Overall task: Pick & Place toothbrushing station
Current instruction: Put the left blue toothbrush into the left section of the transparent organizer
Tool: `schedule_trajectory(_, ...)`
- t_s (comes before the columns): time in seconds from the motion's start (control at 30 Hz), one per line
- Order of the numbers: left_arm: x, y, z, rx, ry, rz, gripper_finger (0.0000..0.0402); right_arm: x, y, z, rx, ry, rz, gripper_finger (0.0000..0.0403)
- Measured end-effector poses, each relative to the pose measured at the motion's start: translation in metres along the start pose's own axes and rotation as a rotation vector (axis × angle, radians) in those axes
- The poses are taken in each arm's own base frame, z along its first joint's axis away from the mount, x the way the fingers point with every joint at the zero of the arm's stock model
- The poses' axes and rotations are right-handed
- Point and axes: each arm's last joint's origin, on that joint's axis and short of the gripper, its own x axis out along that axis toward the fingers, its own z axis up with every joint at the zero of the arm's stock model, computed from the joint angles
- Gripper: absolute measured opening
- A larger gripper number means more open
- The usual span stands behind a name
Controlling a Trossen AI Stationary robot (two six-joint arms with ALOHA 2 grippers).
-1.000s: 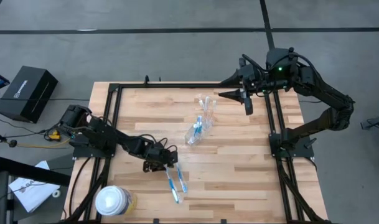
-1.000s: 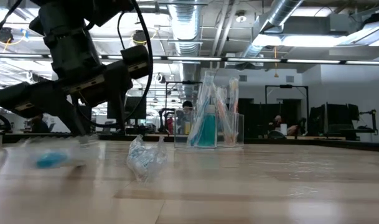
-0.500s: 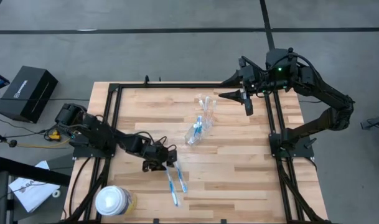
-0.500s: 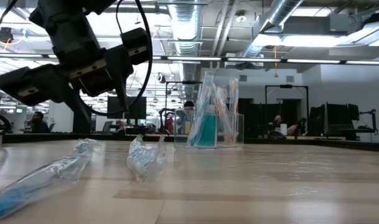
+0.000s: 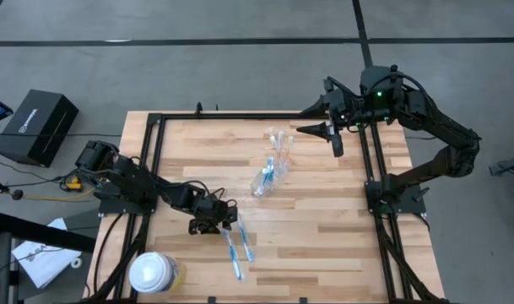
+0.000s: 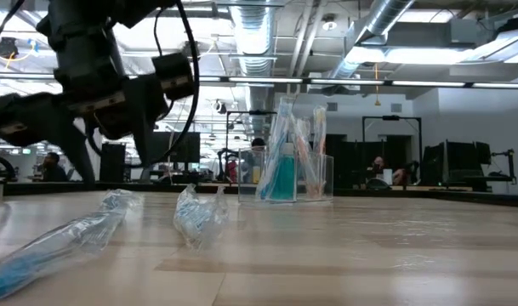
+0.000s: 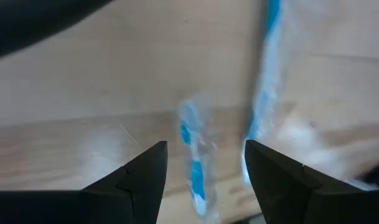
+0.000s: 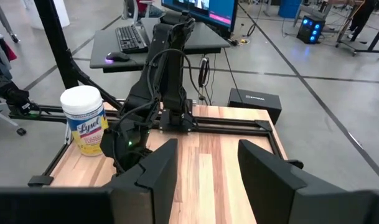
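Note:
The left gripper grabs the blue-and-white toothbrush by its wrapped neck (image 5: 228, 236) (image 7: 196, 167) next, to stand the toothbrush in the clear cup.
Two wrapped blue-and-white toothbrushes (image 5: 231, 249) (image 5: 245, 242) lie flat on the wood near the table's front. My left gripper (image 5: 216, 221) hangs open just above their far ends. In the left wrist view its fingers stand on either side of one brush (image 7: 192, 163) without touching it, and the other brush (image 7: 264, 93) lies beside. A clear cup (image 5: 280, 148) holding toothbrushes and a blue tube stands upright at mid-table, and the two wrapped toothbrushes (image 5: 263, 181) lie in front of it. My right gripper (image 5: 334, 142) is raised at the far right, open, with nothing between its fingers.
A large white-topped yellow wipes container (image 5: 153, 273) stands at the near left corner. A black frame (image 5: 155, 169) runs along the table's edges. A black box (image 5: 39, 125) sits on the floor to the left. Bare wood (image 5: 324, 228) lies right of the brushes.
In the low view a wrapped toothbrush that showed as a blur low over the table a second ago now lies still on the wood, its long body flat. My left gripper has stayed open above it.

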Motion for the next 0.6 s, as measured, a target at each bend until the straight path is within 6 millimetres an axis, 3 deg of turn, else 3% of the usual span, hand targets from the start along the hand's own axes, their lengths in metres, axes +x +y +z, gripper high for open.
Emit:
schedule_trajectory(0.23, 0.007, 0.01, 0.006, -0.025, -0.016, 0.022, 0.0209, 0.0, 0.0, 0.0, -0.004, 0.0, 0.003, 0.0159)
schedule_trajectory(0.6, 0.028, 0.006, 0.007, -0.044, 0.012, -0.033, 0.0205, 0.0, -0.001, 0.0, -0.007, 0.0, 0.0, 0.0159)
